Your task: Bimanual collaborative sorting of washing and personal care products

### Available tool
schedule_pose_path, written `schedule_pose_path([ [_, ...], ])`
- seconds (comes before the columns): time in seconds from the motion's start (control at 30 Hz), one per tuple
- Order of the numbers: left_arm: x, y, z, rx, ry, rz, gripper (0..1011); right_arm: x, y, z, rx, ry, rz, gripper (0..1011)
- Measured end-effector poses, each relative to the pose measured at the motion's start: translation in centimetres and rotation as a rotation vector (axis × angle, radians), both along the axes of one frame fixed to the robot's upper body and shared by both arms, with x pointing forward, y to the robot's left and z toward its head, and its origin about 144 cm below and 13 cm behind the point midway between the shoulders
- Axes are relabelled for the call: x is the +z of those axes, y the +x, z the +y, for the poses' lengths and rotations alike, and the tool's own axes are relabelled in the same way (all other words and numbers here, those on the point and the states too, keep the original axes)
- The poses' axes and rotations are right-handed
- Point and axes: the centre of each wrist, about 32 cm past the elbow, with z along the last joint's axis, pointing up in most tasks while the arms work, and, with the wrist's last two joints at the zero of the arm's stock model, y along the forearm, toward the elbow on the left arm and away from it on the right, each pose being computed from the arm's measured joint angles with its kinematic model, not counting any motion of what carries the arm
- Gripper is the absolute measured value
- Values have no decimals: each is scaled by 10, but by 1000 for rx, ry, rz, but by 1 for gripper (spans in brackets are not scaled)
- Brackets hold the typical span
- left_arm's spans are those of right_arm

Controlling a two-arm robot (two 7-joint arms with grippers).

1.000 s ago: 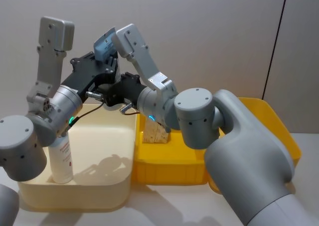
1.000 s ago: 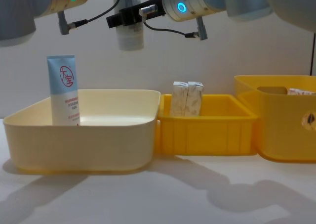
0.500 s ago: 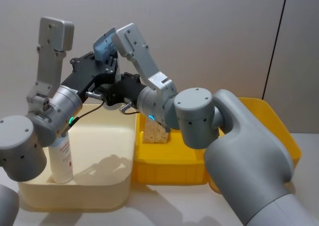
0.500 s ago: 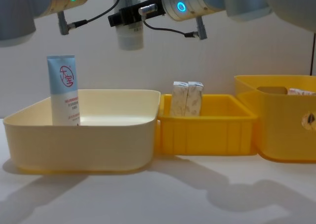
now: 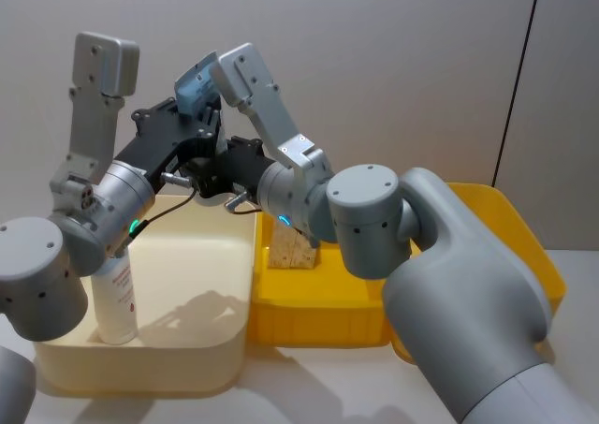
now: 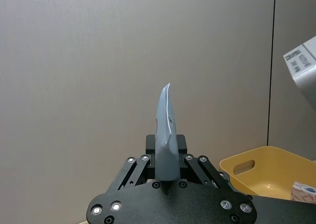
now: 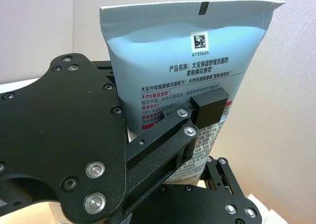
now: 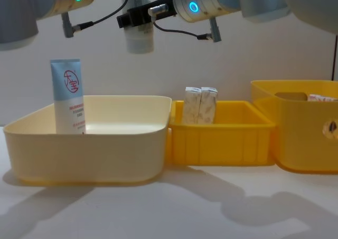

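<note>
Next, my right gripper grabs the tube by its free cap end, since my left gripper's fingers already cover the middle of the squeeze tube.
A pale blue-and-white squeeze tube [image 5: 197,85] hangs high over the cream bin [image 5: 187,358], flat end up and white cap [image 8: 140,38] down. My left gripper [image 5: 198,115] is shut on its middle; its pad [image 7: 210,108] presses the printed face of the tube [image 7: 187,61], which shows edge-on [image 6: 165,130] in the left wrist view. My right gripper [image 5: 217,162] reaches across, its fingers around the tube's lower part. A second tube [image 8: 68,96] with a red circle logo stands upright in the cream bin's left corner. Two white cartons [image 8: 200,106] stand in the small yellow bin [image 8: 222,141].
A larger yellow bin [image 8: 301,139] stands at the right with a carton [image 8: 322,97] inside. The three bins sit side by side on a white table. Both arms cross above the cream bin. A plain wall is behind.
The right gripper's black fingers have edged slightly to the right beside the tube. The tube and the left gripper have stayed still.
</note>
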Motion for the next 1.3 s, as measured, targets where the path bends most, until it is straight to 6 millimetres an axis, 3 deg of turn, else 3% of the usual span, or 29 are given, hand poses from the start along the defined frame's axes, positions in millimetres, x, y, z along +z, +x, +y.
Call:
schedule_pose_path([
  [0.23, 0, 0, 0, 0, 0, 0, 223, 0, 0, 0, 0, 0, 0, 529],
  [0.37, 0, 0, 0, 0, 0, 0, 275, 0, 0, 0, 0, 0, 0, 529],
  [1.03, 0, 0, 0, 0, 0, 0, 916, 0, 1, -3, -16, -11, -7, 529],
  [1.17, 0, 0, 0, 0, 0, 0, 1002, 1, 3, -11, -46, -29, -18, 529],
  [1.3, 0, 0, 0, -1, 0, 0, 1003, 5, 6, -25, -93, -53, -35, 529],
])
